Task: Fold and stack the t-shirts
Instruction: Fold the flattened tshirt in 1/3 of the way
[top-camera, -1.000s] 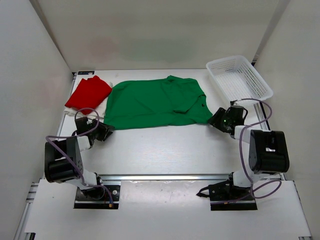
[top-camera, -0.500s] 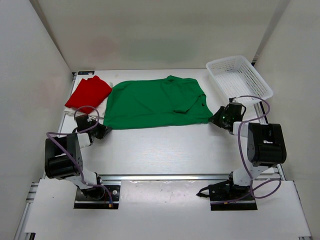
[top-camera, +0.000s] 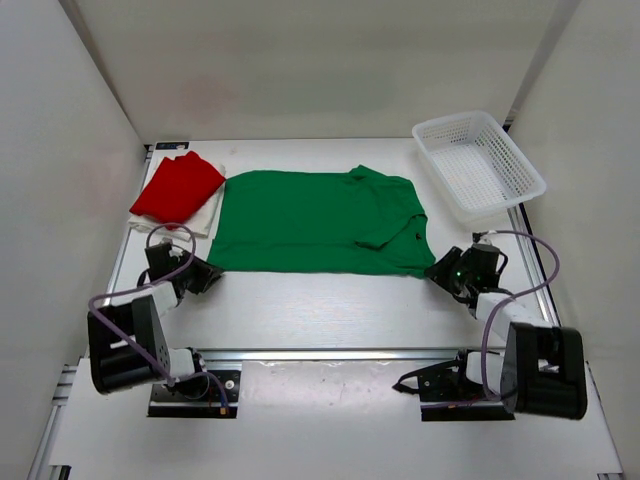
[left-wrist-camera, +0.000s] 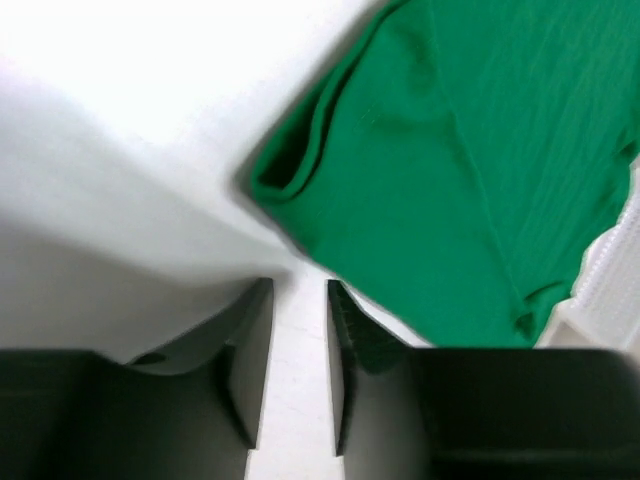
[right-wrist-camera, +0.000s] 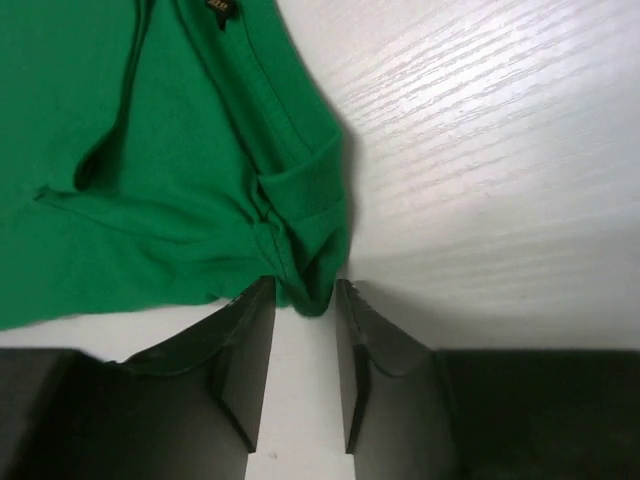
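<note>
The robot will next use its right gripper to grab the green t-shirt's bunched near corner (top-camera: 426, 271) (right-wrist-camera: 311, 294) on the basket side. Then the robot will stretch the t-shirt flat for folding.
The green t-shirt (top-camera: 310, 220) lies spread flat across the middle of the table. The red t-shirt (top-camera: 177, 187) lies folded at the far left on top of the white t-shirt (top-camera: 207, 214), whose edge shows beneath it. My left gripper (top-camera: 203, 274) sits low at the green shirt's near left corner. In the left wrist view it (left-wrist-camera: 300, 285) is open with bare table between the fingers, and the shirt (left-wrist-camera: 430, 180) lies just ahead. My right gripper (top-camera: 437, 268) is at the near right corner. It (right-wrist-camera: 303, 285) is open, with a bunched shirt corner (right-wrist-camera: 310, 280) between its fingertips.
A white mesh basket (top-camera: 462, 117) stands at the far right. White walls close in the back and both sides. A metal rail (top-camera: 330, 353) runs along the near edge by the arm bases.
The green shirt has been drawn toward the near edge and lies flatter. Both grippers moved nearer with its corners. The left gripper now stands apart from the cloth.
</note>
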